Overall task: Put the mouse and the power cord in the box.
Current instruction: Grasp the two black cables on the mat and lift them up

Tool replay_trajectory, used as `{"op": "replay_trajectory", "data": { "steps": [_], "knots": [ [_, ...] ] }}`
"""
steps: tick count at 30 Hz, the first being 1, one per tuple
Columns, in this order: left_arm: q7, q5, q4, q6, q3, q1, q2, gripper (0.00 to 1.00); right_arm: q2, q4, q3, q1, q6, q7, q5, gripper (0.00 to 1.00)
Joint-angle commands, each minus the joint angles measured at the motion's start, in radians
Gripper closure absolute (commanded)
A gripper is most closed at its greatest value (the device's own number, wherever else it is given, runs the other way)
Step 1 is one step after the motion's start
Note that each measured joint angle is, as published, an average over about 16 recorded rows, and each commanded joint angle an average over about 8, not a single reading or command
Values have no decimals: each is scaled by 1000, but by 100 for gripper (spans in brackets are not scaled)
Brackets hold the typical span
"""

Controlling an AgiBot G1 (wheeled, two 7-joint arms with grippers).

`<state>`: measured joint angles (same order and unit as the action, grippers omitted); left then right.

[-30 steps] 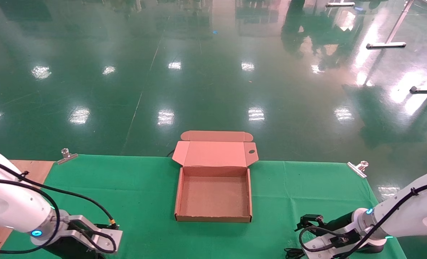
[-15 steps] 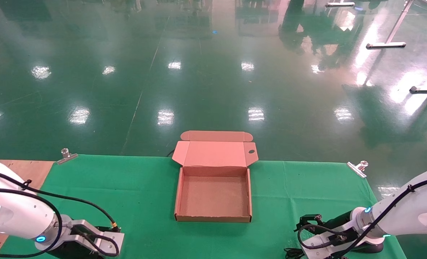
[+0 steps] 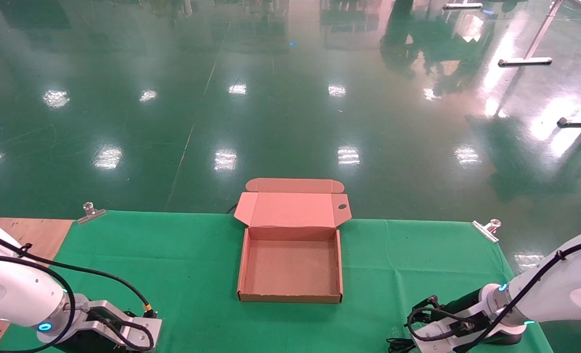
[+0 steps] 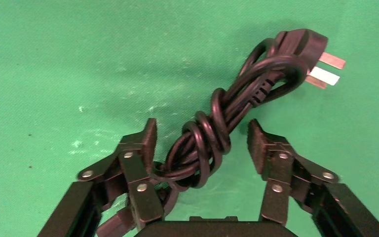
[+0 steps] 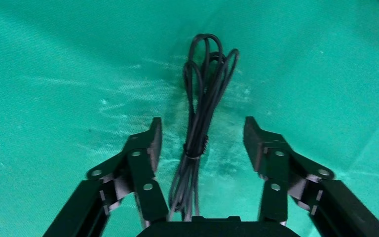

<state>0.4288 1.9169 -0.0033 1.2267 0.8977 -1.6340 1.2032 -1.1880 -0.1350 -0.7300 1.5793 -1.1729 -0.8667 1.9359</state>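
Observation:
The cable's loops fan out slack at the end, so my right gripper should grab the cable next by its gathered middle (image 5: 197,136) beside the tie.
The brown cardboard box (image 3: 242,267) stands open mid-table, its holed lid (image 3: 293,210) folded back. At the near left, the left wrist view shows my left gripper (image 4: 201,140) open low over the green cloth. The thick, coiled power cord (image 4: 212,133) lies between its fingers, with the plug (image 4: 303,47) pointing away. At the near right, my right gripper (image 5: 202,136) is open around a thin bundled black cable (image 5: 200,123) lying on the cloth. The mouse's body is out of view.
A green cloth (image 3: 182,264) covers the table, held by metal clips at the far left (image 3: 90,212) and far right (image 3: 486,228) corners. Bare wood (image 3: 36,230) shows at the left edge. Beyond the table lies shiny green floor.
The left arm has sunk lower toward the table's near edge; the right arm has hardly moved. The left wrist dropped and shifted slightly left, and the right gripper stayed about in place, its fingers closing a little. The box has not moved.

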Motion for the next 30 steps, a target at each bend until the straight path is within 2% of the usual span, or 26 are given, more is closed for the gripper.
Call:
{"op": "replay_trajectory", "data": {
  "steps": [1,19,25,30],
  "knots": [
    [2,0,1,6,0,-1,-2,100,-2,8,0,6,-1,-6,-1,100],
    [13,-7,3,37,-5,-5,-10,100,-10,63,7,20,-8,-44,-11,100],
    [7,-16,10,130,-12,-46,-15,100,-8,73,13,36,-21,-53,-20,100],
    [-2,-36,14,219,-25,-90,-22,100,5,73,29,75,-61,-60,-44,100]
  ]
}}
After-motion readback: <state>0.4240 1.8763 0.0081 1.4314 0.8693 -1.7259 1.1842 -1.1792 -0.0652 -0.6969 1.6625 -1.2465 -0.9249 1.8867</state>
